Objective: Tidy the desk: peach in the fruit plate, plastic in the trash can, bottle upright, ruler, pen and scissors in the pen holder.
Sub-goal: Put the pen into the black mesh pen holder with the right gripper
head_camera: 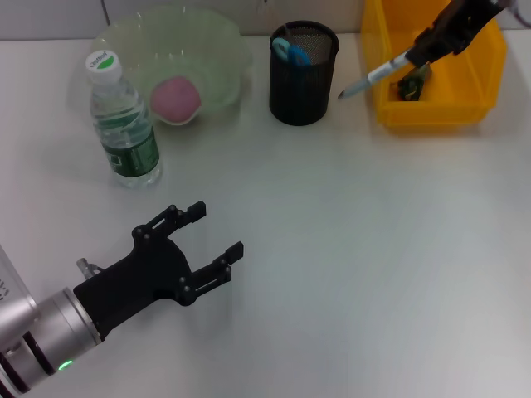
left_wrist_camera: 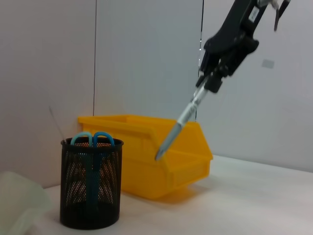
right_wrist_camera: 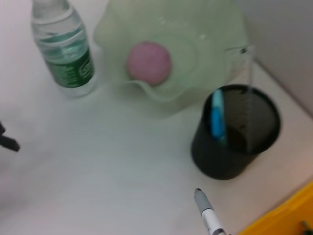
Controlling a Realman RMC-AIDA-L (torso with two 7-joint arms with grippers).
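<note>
My right gripper should keep holding the pen and first move about 7 cm across, over the black holder, and about 6 cm down, because the grey pen's tip (head_camera: 343, 94) is short of the holder's rim. The pen would miss if I opened now.
My right gripper (head_camera: 421, 50) hangs over the yellow trash can (head_camera: 481, 79), shut on a grey pen (head_camera: 375, 76) whose tip slants down toward the black mesh pen holder (head_camera: 304, 91). Blue-handled scissors (head_camera: 292, 52) stand in the holder, and so does a clear ruler (right_wrist_camera: 249, 83). A pink peach (head_camera: 175, 99) lies in the pale green fruit plate (head_camera: 211, 37). The bottle (head_camera: 124, 133) stands upright with its cap on. A dark piece of plastic (head_camera: 412, 84) lies in the trash can. At the near left, my left gripper (head_camera: 217, 229) rests open and empty above the table.
The white table ends at a wall just behind the plate, the holder and the trash can. The bottle stands close in front of the plate's left side. In the left wrist view the pen (left_wrist_camera: 180, 123) hangs above and beside the holder (left_wrist_camera: 91, 183).
</note>
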